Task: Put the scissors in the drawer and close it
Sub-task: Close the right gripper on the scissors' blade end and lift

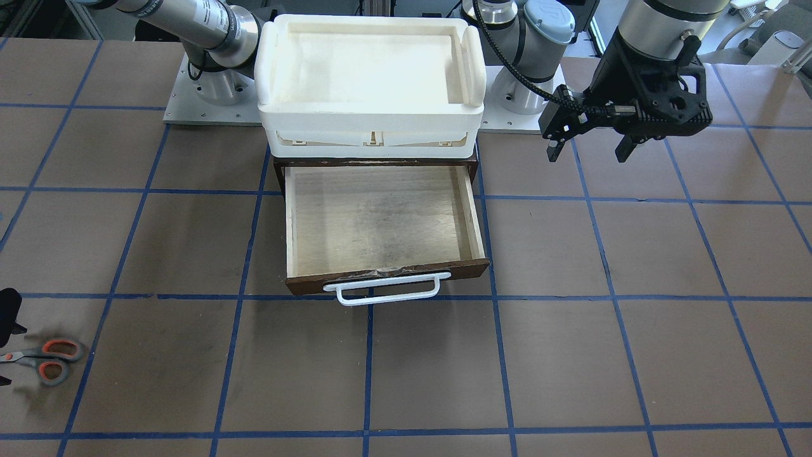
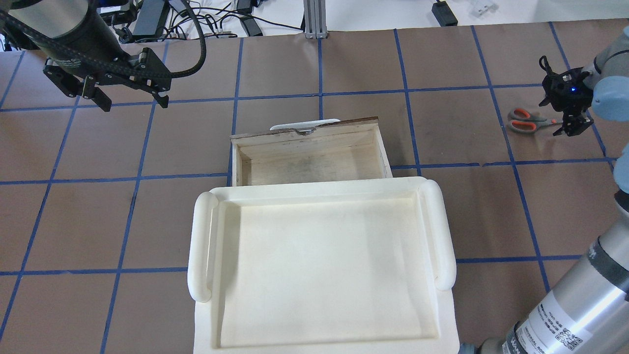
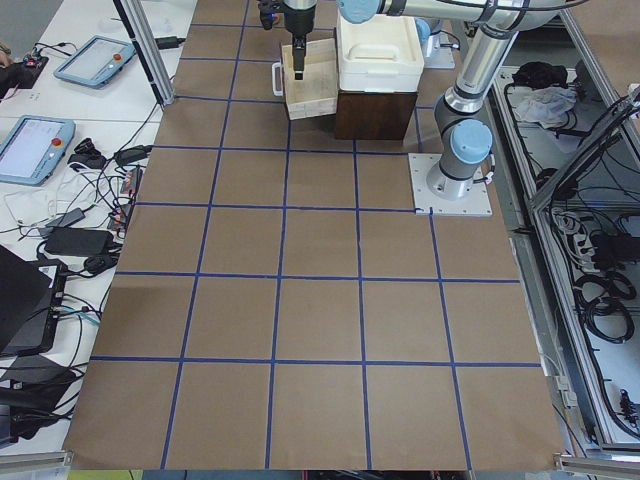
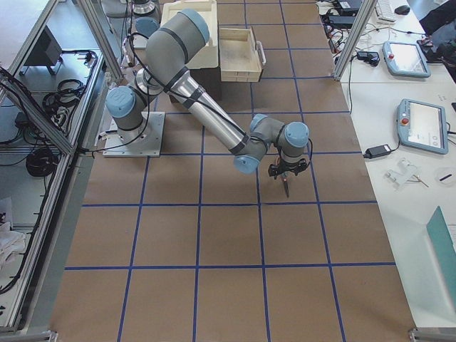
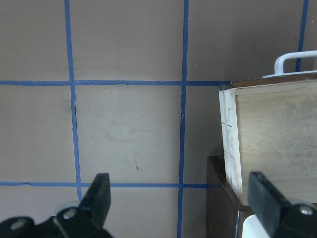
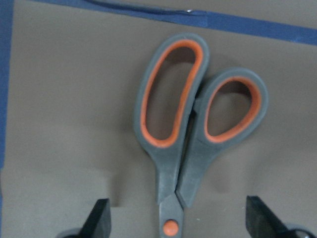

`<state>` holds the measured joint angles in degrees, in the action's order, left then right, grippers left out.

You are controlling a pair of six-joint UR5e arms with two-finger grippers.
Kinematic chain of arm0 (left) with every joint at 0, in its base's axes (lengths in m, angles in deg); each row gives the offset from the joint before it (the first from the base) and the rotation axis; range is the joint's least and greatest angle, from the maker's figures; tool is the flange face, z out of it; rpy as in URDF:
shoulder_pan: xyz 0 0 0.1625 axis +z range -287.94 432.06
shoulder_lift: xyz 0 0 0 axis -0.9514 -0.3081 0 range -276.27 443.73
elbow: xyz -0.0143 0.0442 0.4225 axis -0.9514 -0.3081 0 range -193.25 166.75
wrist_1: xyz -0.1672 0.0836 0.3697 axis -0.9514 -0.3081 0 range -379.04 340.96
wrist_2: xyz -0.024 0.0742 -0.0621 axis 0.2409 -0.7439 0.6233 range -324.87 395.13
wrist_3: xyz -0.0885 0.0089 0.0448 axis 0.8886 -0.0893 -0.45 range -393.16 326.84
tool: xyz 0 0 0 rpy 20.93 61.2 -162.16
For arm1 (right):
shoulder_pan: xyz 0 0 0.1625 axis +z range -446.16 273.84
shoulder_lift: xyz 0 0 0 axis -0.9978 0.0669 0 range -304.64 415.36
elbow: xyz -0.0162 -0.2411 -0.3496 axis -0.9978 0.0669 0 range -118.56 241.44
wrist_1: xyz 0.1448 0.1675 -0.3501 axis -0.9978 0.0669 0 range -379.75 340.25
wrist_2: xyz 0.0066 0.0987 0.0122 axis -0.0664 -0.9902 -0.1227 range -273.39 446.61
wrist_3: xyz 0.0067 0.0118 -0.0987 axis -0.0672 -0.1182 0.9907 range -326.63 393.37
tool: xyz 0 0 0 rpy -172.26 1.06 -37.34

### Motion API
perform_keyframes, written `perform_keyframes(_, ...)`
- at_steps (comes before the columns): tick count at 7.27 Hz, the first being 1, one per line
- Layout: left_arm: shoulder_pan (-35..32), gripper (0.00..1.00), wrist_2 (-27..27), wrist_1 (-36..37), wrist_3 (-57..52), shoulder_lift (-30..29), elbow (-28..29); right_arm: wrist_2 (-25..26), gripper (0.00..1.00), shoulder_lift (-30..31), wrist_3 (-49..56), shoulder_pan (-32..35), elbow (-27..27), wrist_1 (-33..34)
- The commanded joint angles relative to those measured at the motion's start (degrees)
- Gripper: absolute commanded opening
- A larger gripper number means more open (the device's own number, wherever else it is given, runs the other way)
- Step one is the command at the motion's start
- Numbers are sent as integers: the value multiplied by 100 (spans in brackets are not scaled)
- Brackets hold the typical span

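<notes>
My right gripper's fingers reach down to the brown paper (image 6: 132, 210) on either side of the grey handle necks, so it is time to close on the scissors (image 6: 193, 134) now.
The scissors (image 1: 44, 360) lie flat on the table far to my right, their handles toward the drawer; they also show in the overhead view (image 2: 528, 120). My right gripper (image 2: 572, 118) is low over the blades. In the right wrist view it (image 6: 181, 228) is open, with one finger on each side of the scissors (image 6: 193, 134) near the pivot. The drawer (image 1: 380, 216) is pulled open and empty, its white bar handle (image 1: 387, 289) facing away from me. My left gripper (image 1: 587, 149) hangs open and empty above the table beside the drawer (image 5: 272, 134).
A white plastic tray (image 1: 371, 127) sits on top of the dark cabinet that holds the drawer; in the overhead view its rim (image 2: 201, 236) hides the cabinet. The table is brown paper with a blue tape grid.
</notes>
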<state>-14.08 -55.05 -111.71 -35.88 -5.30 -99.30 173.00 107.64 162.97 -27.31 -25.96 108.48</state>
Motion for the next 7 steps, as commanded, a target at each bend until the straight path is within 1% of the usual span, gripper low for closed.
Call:
perform_keyframes(1,0,100,0,-5,0,0,0,1,92,1,4,11,3,-191)
perform_keyframes(4,0,100,0,-5,0,-9,0,10,92,-7,4,38,-6,-210)
perform_keyframes(5,0,100,0,3,0,-9,0,10,78,-7,4,38,-6,-202)
perform_keyframes(6,0,100,-8,4,0,0,0,10,56,-7,74,29,3,-210)
perform_keyframes(7,0,100,0,4,0,-9,0,10,47,-7,153,38,3,-202)
